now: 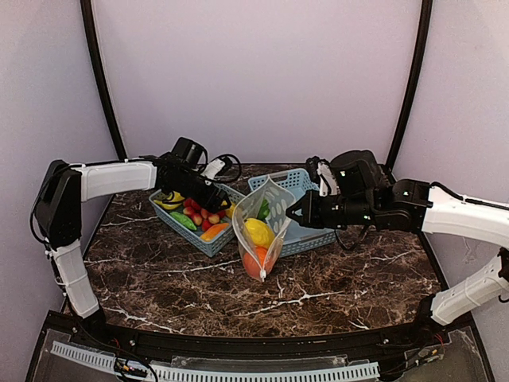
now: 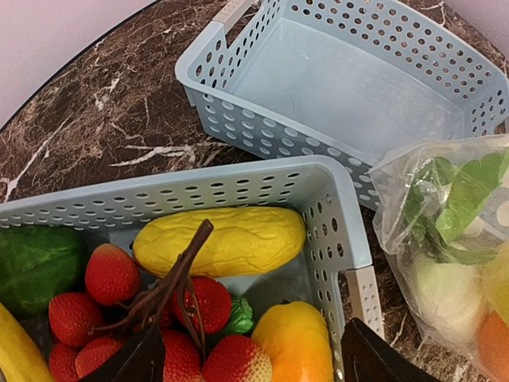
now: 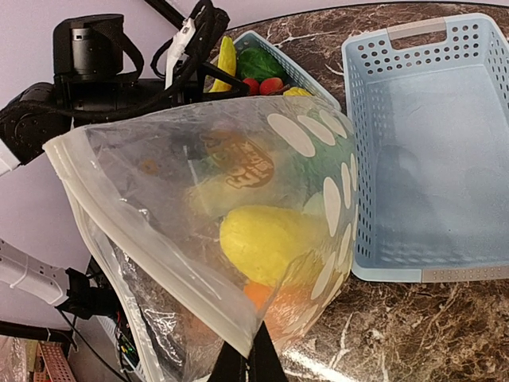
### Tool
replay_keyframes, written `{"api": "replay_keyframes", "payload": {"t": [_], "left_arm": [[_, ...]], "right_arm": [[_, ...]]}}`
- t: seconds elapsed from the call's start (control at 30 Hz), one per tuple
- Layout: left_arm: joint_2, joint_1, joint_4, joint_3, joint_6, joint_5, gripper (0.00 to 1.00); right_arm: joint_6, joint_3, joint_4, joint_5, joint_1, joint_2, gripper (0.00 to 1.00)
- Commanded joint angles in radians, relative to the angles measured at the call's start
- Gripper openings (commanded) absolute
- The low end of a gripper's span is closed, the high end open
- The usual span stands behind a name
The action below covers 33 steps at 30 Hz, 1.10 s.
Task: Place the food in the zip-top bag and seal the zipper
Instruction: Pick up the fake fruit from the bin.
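Observation:
I should grab the red lychees by their brown stem [image 2: 182, 270] with my left gripper next. The lychees will then hang free to go into the zip-top bag.
The zip-top bag [image 1: 262, 227], clear with white dots, hangs upright between the two baskets. It holds a yellow piece [image 3: 270, 239], an orange piece [image 3: 261, 293] and green leafy food [image 2: 465, 195]. My right gripper [image 3: 250, 362] is shut on the bag's zipper strip [image 3: 151, 243] at its near corner; it also shows in the top view [image 1: 293, 213]. My left gripper [image 2: 258, 366] is open and empty, low over the left basket's food: a yellow oblong piece [image 2: 219, 239], red lychees [image 2: 111, 274] and an orange-yellow fruit [image 2: 294, 342]. It also shows in the top view [image 1: 216, 203].
The left light-blue basket [image 1: 208, 243] is full of toy food, with a green piece [image 2: 36, 267] at its left. The right light-blue basket [image 2: 358, 87] is empty and stands behind the bag. The marble table [image 1: 159, 278] has a dark raised front edge.

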Motion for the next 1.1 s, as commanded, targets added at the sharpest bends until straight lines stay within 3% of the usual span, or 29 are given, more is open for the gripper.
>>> {"api": "replay_keyframes", "payload": {"t": [0.0,0.3,0.83,1.07], "left_arm": [[0.039,0.007,0.025,0.053,0.049,-0.041,0.74],[0.094,0.012,0.059,0.073,0.073,-0.148,0.62],[0.17,0.018,0.049,0.095,0.089,-0.175,0.3],[0.183,0.017,0.053,0.093,0.128,-0.187,0.26]], "right_arm": [[-0.006,0.0,0.017,0.021,-0.007,-0.023,0.0],[-0.007,0.001,0.017,0.016,-0.006,-0.025,0.0],[-0.004,-0.002,0.017,0.016,-0.007,-0.024,0.0],[-0.003,-0.006,0.017,0.017,-0.007,-0.027,0.0]]}}
